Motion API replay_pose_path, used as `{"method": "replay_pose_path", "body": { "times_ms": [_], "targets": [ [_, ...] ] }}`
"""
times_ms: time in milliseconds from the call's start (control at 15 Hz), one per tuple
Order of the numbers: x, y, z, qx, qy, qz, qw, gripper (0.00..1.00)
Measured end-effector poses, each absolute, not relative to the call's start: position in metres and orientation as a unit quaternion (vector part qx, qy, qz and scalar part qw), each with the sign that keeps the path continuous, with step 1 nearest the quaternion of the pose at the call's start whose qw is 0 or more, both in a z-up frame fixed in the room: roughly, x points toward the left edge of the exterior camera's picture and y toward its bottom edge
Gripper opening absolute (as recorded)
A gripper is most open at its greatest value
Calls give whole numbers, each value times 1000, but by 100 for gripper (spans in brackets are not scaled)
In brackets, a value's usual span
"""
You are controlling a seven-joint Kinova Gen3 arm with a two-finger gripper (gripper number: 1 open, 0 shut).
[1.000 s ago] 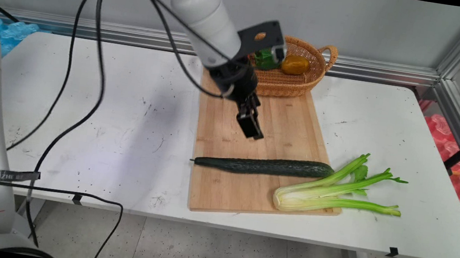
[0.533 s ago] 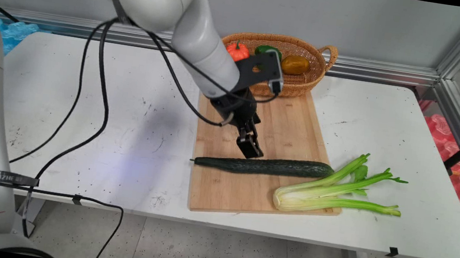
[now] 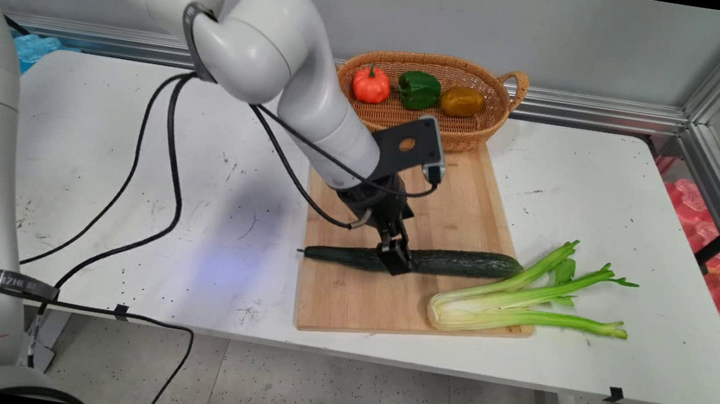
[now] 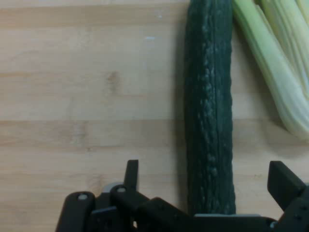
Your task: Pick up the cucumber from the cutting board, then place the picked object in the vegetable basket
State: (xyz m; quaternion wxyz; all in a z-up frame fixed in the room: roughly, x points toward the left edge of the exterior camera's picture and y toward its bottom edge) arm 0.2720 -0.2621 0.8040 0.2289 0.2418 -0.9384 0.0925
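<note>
The cucumber needs to go into the wicker basket. My gripper should pick it up by its middle [image 3: 418,260] next.
A long dark green cucumber [image 3: 456,263] lies crosswise on a wooden cutting board [image 3: 347,298]. My gripper [image 3: 395,261] has come down over the cucumber's left-middle part. In the hand view the cucumber [image 4: 209,111] runs up the picture between my two fingers, and the gripper [image 4: 207,193] stands open around it, one fingertip [image 4: 131,170] on the left and one [image 4: 285,181] on the right. A bunch of celery [image 3: 521,300] lies just right of the cucumber, half on the board; its pale stalks [image 4: 280,72] show at the upper right of the hand view.
A wicker basket [image 3: 480,134] at the board's far end holds a small orange pumpkin [image 3: 371,84], a green pepper [image 3: 418,89] and a brownish-yellow pepper [image 3: 461,101]. Black cables [image 3: 146,188] hang from the arm over the table's left half.
The arm has dropped and moved toward the table's near side, from above the board's middle down onto the cucumber. The basket's contents are uncovered. The cucumber and celery have not moved.
</note>
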Motion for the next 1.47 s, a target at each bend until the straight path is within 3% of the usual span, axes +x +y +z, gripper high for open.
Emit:
{"method": "replay_pose_path", "body": {
  "times_ms": [600,667,1467],
  "targets": [
    [263,-262,774,246,-937,91,231,100],
    [263,-262,771,247,-937,90,230,0],
    [270,-277,771,272,-930,94,229,0]
  ]
}}
